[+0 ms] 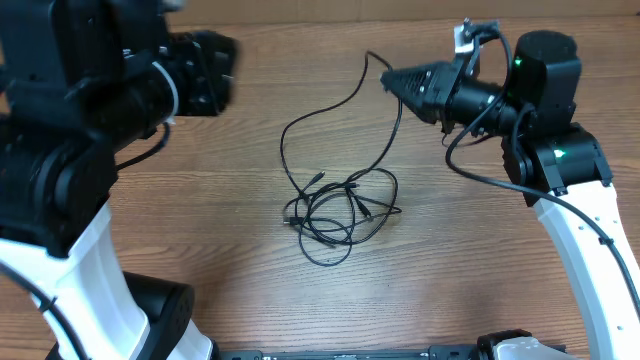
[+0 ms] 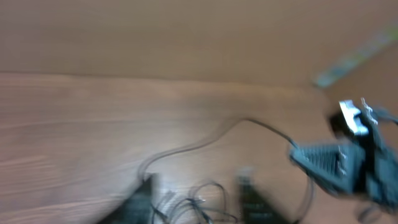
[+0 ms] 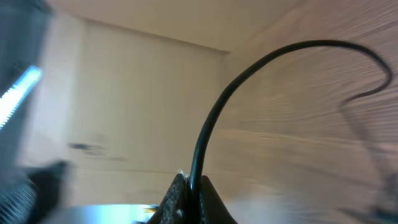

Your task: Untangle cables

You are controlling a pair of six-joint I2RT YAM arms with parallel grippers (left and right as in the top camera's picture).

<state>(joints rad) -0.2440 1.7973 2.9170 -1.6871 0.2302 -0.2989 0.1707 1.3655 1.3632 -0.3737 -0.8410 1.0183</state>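
Observation:
The long cable should be grabbed next by my left gripper along its raised arc (image 1: 345,100) (image 2: 209,140), away from the heap. Then I will pull the cable out of the tangle.
Several thin black cables (image 1: 335,210) lie in a tangled heap at the table's middle. One long cable (image 1: 345,103) runs up from the heap toward my right gripper. My right gripper (image 1: 388,78) is above and right of the heap, raised and shut on this cable. In the right wrist view the jaws (image 3: 189,193) pinch the cable (image 3: 214,118), which arcs away over the table. My left gripper (image 1: 228,68) is at the upper left, away from the heap. The blurred left wrist view shows its fingers (image 2: 198,205) apart and empty, with the heap (image 2: 208,198) beyond them.
The table is brown wood (image 1: 200,230). The left arm's bulk (image 1: 70,130) covers the left side, and the right arm (image 1: 560,150) stands at the right. The right gripper also shows in the left wrist view (image 2: 311,160). Both arm bases sit along the front edge.

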